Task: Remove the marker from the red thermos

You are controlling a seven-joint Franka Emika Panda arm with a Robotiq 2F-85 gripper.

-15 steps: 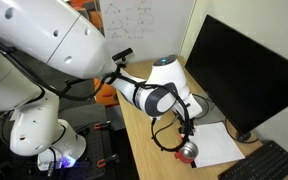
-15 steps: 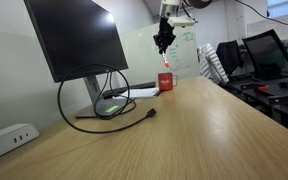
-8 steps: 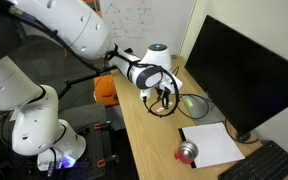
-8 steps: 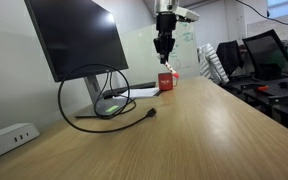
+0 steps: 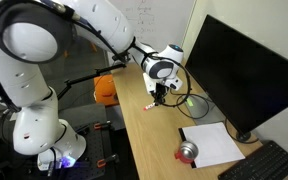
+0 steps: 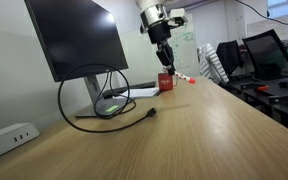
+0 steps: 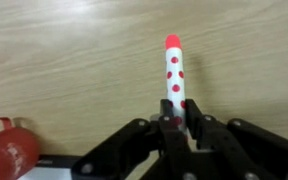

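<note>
The marker is slanted in the air above the flat wood and would fall if the gripper opened now, so the gripper needs to keep holding the marker until it is lower.
The marker (image 7: pixel 173 70) is white with red dots and a red end. In the wrist view it sticks out from between my gripper's (image 7: pixel 174 115) fingers, which are shut on its lower part, over bare wood. In both exterior views the gripper (image 5: pixel 160 96) (image 6: pixel 166 64) hangs low over the desk with the marker (image 5: pixel 150 103) (image 6: pixel 185 79) slanting out below it. The red mug (image 5: pixel 188 152) (image 6: pixel 165 81) with its silvery inside stands apart from the gripper by the paper. Its red side shows at the wrist view's lower left (image 7: pixel 6 155).
A black monitor (image 5: pixel 246 70) stands along the desk's back edge, with a looped black cable (image 5: pixel 179 108) near the gripper. A white paper (image 5: pixel 216 143) and a keyboard (image 5: pixel 266 165) lie beyond the mug. An orange boxy object (image 5: pixel 105 89) sits off the desk's edge.
The gripper has moved away from the mug along the desk toward the cable loop and come down lower, with the marker in its fingers.
</note>
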